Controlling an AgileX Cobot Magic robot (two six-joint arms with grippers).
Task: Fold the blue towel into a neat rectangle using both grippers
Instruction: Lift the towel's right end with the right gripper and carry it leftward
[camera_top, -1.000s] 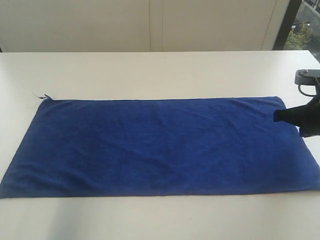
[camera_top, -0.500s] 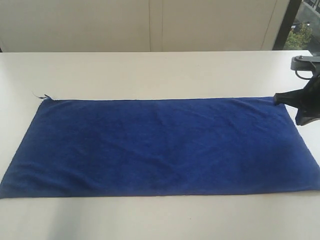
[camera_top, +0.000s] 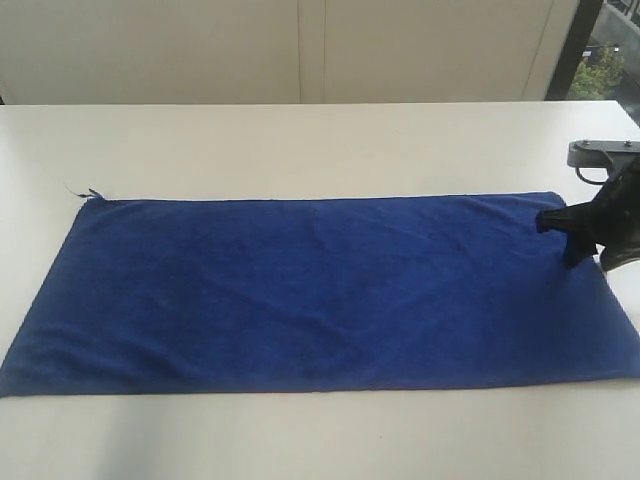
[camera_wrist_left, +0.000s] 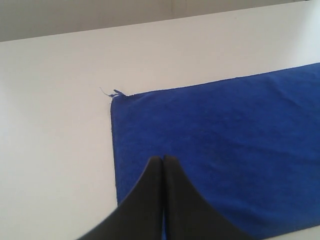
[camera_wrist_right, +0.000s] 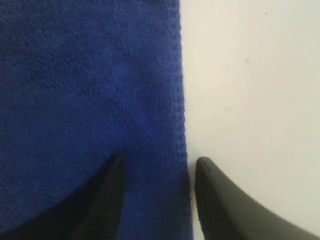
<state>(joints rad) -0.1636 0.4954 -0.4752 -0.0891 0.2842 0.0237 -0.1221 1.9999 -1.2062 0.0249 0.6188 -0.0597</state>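
Note:
Next, my right gripper grabs the blue towel (camera_top: 310, 290) by its short-end hem (camera_top: 592, 264) to fold the towel into a rectangle.
The blue towel (camera_top: 310, 290) lies spread flat on the white table (camera_top: 300, 150), its long side running left to right. A loose thread (camera_top: 85, 192) sticks out at its far left corner. My right gripper (camera_top: 560, 238) is low at the towel's right end near the far corner. In the right wrist view the right gripper (camera_wrist_right: 159, 160) is open, one finger over the blue towel (camera_wrist_right: 90, 90) and the other over bare table, with the hem between them. My left gripper (camera_wrist_left: 163, 158) is shut and empty, above the blue towel (camera_wrist_left: 225, 150) near its left end. It is out of the exterior view.
Pale wall panels (camera_top: 300, 50) stand behind the table's far edge. A dark window frame (camera_top: 575, 45) with greenery outside is at the upper right. Bare table (camera_wrist_left: 55, 140) surrounds the towel on all sides.
The right gripper swung from over the towel toward its far right corner, then settled lower at the right hem with its fingers apart. The towel has not moved.

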